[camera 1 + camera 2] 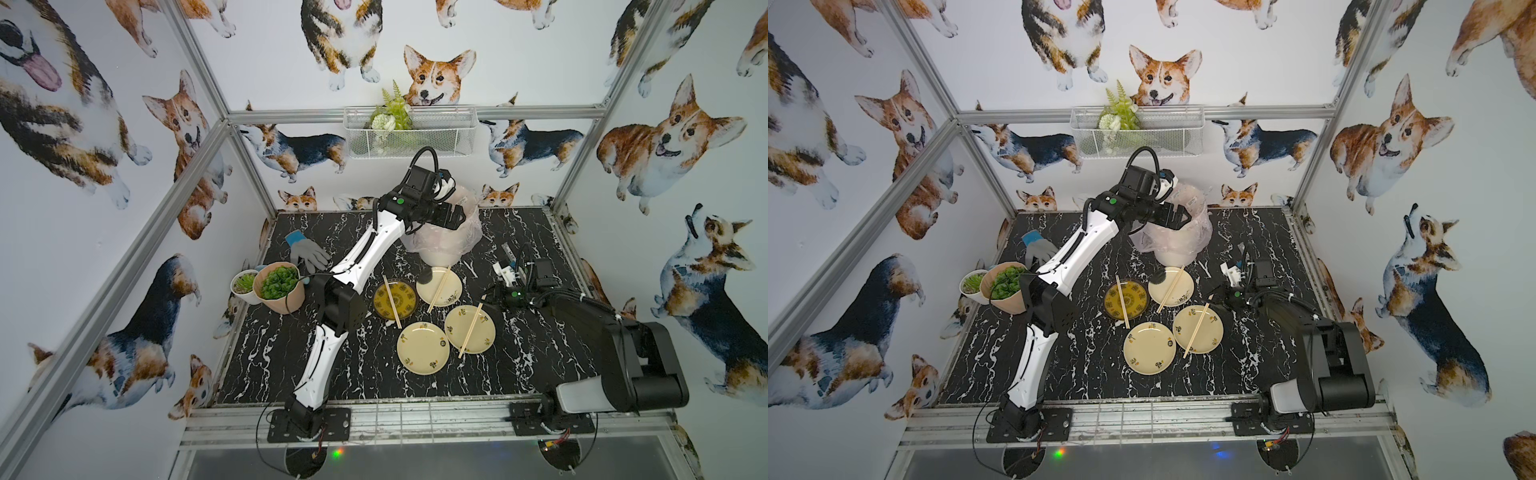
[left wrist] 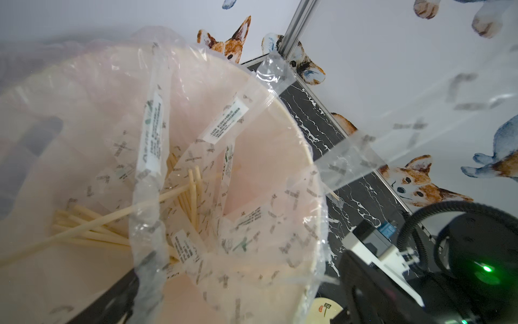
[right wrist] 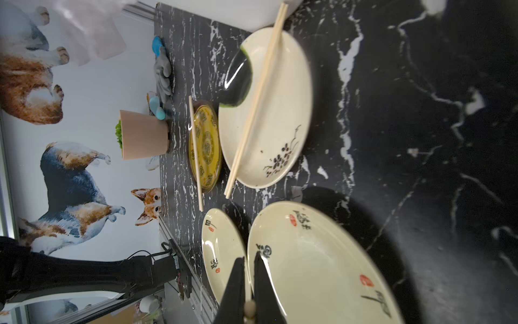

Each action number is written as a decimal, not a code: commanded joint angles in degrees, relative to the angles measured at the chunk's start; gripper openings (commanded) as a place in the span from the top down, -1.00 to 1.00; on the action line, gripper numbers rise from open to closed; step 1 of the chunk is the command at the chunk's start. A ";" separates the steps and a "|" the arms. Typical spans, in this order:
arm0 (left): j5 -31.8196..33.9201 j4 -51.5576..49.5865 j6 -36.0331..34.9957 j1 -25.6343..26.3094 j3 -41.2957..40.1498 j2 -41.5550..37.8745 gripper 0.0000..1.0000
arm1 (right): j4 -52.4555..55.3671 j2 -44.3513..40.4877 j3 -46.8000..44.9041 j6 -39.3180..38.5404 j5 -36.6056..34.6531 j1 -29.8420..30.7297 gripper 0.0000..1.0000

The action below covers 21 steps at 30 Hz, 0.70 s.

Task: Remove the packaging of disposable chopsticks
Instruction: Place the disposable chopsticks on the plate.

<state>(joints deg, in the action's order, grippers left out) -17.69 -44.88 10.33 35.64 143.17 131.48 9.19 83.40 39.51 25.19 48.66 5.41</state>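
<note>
The chopsticks should stay in my right gripper until I have lowered it about 6 cm and moved it about 3 cm outward, so their lower ends can rest on the front cream plate (image 1: 422, 348) (image 3: 222, 251). These ends are over the plate beside it, so it's too early to let go.
My left gripper (image 1: 459, 216) (image 1: 1185, 216) hangs open over the white bin (image 1: 440, 249) with the pink liner. In the left wrist view its dark fingers (image 2: 361, 283) stand wide apart with nothing between them. Several clear printed packaging sleeves (image 2: 152, 157) stand in the bin among loose wooden sticks (image 2: 92, 224). One more sleeve (image 2: 420, 112) floats blurred close to the lens. My right gripper (image 1: 486, 298) (image 3: 249, 258) is shut on the end of the disposable chopsticks (image 1: 470, 330) held in the air over the near right plate (image 1: 488, 332). Bare pairs rest on the far plate (image 1: 439, 289) and on the yellow plate (image 1: 392, 301).
A cream plate (image 1: 423, 363) at the front holds no chopsticks. The far plate has a dark patch at its edge. A grey glove (image 1: 307, 251) and two plant pots (image 1: 278, 291) stand at the left, white parts (image 1: 505, 270) at the right, a wire basket (image 1: 409, 141) on the back wall.
</note>
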 commanded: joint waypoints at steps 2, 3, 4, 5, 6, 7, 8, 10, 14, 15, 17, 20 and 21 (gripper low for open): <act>-0.05 -1.79 0.35 0.22 0.46 -0.38 -1.00 | -4.65 5.13 1.33 -2.20 1.79 -0.97 1.00; 0.02 -1.70 0.34 0.22 0.44 -0.50 -1.00 | -4.71 6.32 1.71 -2.21 1.78 -0.96 1.00; 0.02 -1.70 0.31 0.22 0.44 -0.53 -1.00 | -4.79 7.27 2.08 -2.31 2.40 -0.94 1.00; 0.02 -1.61 0.28 0.22 0.44 -0.63 -1.00 | -4.96 8.27 2.44 -2.59 3.03 -1.02 1.00; -0.08 -1.53 0.29 0.22 0.46 -0.72 -1.00 | -4.89 9.06 2.83 -2.60 3.02 -1.07 1.00; -0.22 -1.44 0.31 0.22 0.53 -0.79 -1.00 | -4.93 9.70 3.02 -2.65 3.04 -1.03 1.00; -0.36 -1.35 0.31 0.22 0.52 -0.87 -1.00 | -4.92 10.24 3.18 -2.85 3.02 -1.09 1.00; -0.67 -1.17 0.33 0.19 0.53 -0.72 -1.00 | -4.97 11.23 3.47 -3.11 2.75 -1.25 0.97; -1.07 -0.95 0.66 0.22 0.52 -0.55 -1.00 | -5.06 12.60 3.95 -3.34 2.15 -1.23 0.89; -1.07 -0.84 0.70 0.24 0.53 -0.52 -1.00 | -4.98 13.05 4.15 -3.45 2.01 -1.27 0.88; -1.20 -0.58 0.87 0.30 0.55 -0.33 -1.00 | -4.88 14.06 4.59 -3.61 1.96 -1.36 0.85; -1.48 -0.23 1.01 0.25 0.53 -0.29 -1.00 | -4.87 15.08 5.22 -3.61 2.14 -1.45 0.83; -1.48 -0.21 1.01 0.26 0.53 -0.30 -1.00 | -4.91 15.23 5.39 -3.66 2.22 -1.45 0.82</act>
<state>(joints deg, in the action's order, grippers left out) -18.17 -44.91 11.18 35.94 143.22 131.20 5.80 97.89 44.10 23.92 51.42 4.03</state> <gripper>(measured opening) 0.999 0.084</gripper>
